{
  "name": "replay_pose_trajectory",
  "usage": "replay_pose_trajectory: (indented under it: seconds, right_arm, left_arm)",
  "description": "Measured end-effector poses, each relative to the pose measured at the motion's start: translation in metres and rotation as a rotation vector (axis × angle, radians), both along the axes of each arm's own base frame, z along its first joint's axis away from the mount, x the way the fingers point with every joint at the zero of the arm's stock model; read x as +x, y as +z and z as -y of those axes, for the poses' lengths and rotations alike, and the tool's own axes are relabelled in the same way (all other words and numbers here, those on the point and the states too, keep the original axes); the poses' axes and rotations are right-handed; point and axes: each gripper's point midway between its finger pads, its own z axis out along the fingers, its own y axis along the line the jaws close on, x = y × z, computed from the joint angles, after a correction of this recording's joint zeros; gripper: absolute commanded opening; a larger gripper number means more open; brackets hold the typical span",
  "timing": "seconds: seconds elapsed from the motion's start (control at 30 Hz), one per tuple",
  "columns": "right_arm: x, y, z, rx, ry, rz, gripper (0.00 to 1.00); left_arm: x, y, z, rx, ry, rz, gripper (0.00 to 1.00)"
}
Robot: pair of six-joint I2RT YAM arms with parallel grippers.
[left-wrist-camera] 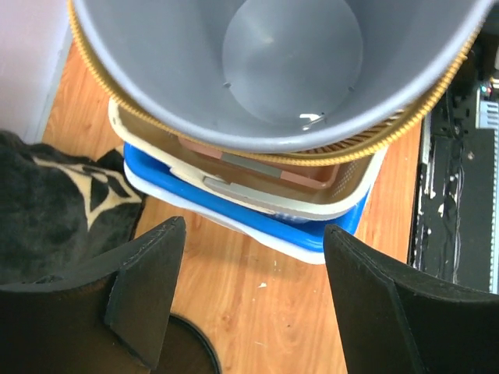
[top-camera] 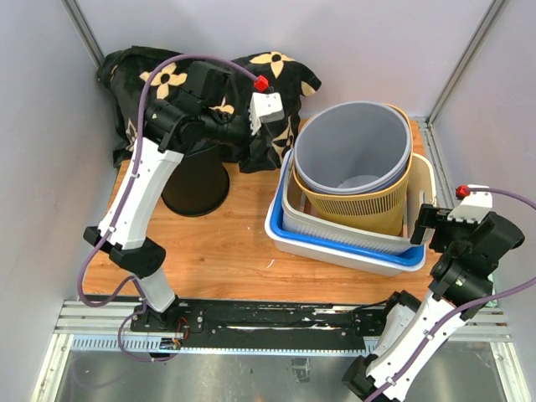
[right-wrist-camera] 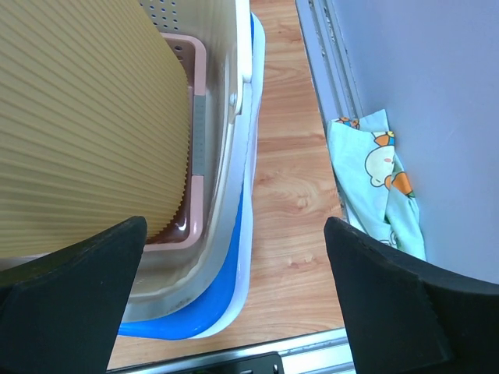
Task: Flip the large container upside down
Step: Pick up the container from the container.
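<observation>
I should pinch only the large grey bin's rim [top-camera: 297, 159] [left-wrist-camera: 243, 144] on the nearest side with my left gripper. Then I can lift the bin free and turn it upside down.
A large grey bin [top-camera: 352, 146] stands upright, mouth up, nested in a yellow ribbed bin [top-camera: 368, 205]. Both sit in a beige basket [top-camera: 335, 230] on a blue-and-white tray [top-camera: 335, 251] at the right of the table. The left wrist view looks down into the grey bin [left-wrist-camera: 288, 62]. My left gripper [top-camera: 270, 134] is open and empty, above the table just left of the stack [left-wrist-camera: 253, 257]. My right gripper [top-camera: 425, 222] is open and empty by the tray's right end [right-wrist-camera: 234, 265], beside the yellow bin [right-wrist-camera: 86, 117].
A black round container [top-camera: 195, 182] stands upside down at the table's left, under my left arm. A black floral cloth [top-camera: 167, 75] lies at the back left. A light patterned cloth [right-wrist-camera: 374, 179] lies off the table's right edge. Walls close in on three sides.
</observation>
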Motion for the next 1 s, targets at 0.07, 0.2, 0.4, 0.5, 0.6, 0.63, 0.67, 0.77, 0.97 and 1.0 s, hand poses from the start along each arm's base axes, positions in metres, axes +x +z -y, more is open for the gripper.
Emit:
replay_pose_trajectory:
  seconds: [0.07,0.2,0.4,0.5,0.6,0.63,0.67,0.77,0.97,1.0]
  right_arm:
    - [0.001,-0.001,0.000,0.018,-0.004,0.000,1.00]
    - [0.007,-0.008,0.002,0.060,0.009,-0.029,1.00]
    - [0.009,-0.013,-0.002,0.078,0.028,-0.031,1.00]
    - [0.009,-0.012,-0.004,0.078,0.035,-0.023,1.00]
    - [0.008,-0.010,-0.006,0.074,0.042,-0.014,1.00]
    - [0.008,-0.010,-0.006,0.072,0.043,-0.011,1.00]
    - [0.007,-0.009,-0.007,0.069,0.043,-0.009,1.00]
    - [0.006,-0.008,-0.008,0.063,0.044,-0.001,0.99]
    - [0.006,-0.007,-0.008,0.062,0.047,0.002,0.99]
    - [0.007,-0.007,-0.008,0.062,0.048,0.002,0.99]
  left_arm:
    - [-0.006,0.001,0.000,-0.002,-0.052,0.028,0.77]
    - [-0.018,0.015,0.004,-0.035,-0.144,0.108,0.76]
    - [-0.026,0.030,0.010,-0.069,-0.276,0.269,0.76]
    - [-0.027,0.030,0.018,-0.076,-0.334,0.319,0.75]
    - [-0.025,0.019,0.034,-0.062,-0.384,0.333,0.73]
    - [-0.024,0.013,0.041,-0.054,-0.401,0.330,0.72]
    - [-0.022,0.006,0.048,-0.044,-0.416,0.324,0.71]
    - [-0.017,-0.015,0.066,-0.012,-0.450,0.307,0.67]
    - [-0.016,-0.022,0.080,-0.004,-0.480,0.319,0.64]
    - [-0.016,-0.021,0.080,-0.003,-0.480,0.324,0.62]
